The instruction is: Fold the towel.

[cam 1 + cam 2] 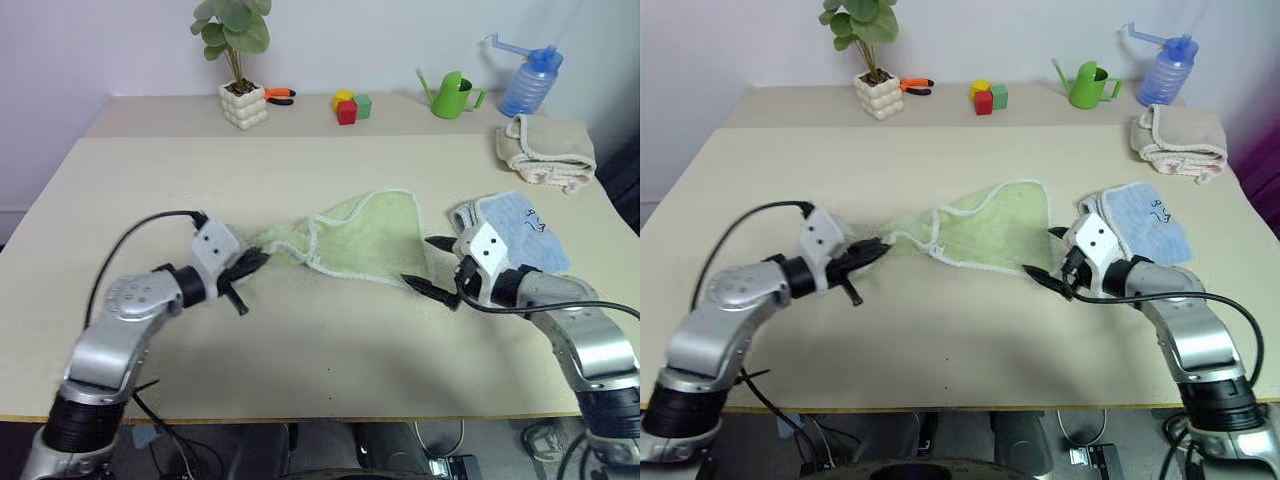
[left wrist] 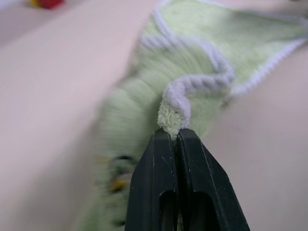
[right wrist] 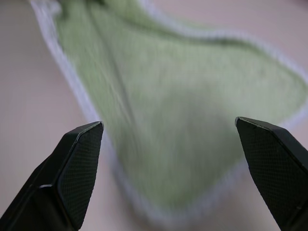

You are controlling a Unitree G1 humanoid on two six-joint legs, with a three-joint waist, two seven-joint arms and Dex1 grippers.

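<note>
I will fold the green towel, so my right gripper will next grab it by its piped corner (image 3: 168, 207).
The towel (image 1: 365, 238), light green terry with white piped edging, lies crumpled in the middle of the table and is stretched out toward the left. My left gripper (image 1: 250, 266) is shut on the towel's left corner, and the pinched edge (image 2: 174, 111) sticks up between the closed black fingers (image 2: 156, 187). My right gripper (image 1: 428, 266) stands open just off the towel's right end, its two fingertips (image 3: 82, 149) spread wide with the green cloth (image 3: 187, 130) lying beyond them, untouched.
A light blue folded towel (image 1: 520, 232) lies right beside my right gripper. A beige bundled towel (image 1: 546, 150) sits at the back right. Along the far edge stand a potted plant (image 1: 240, 60), orange pliers (image 1: 278, 96), coloured blocks (image 1: 350, 105), a green watering can (image 1: 455, 95) and a blue spray bottle (image 1: 530, 80).
</note>
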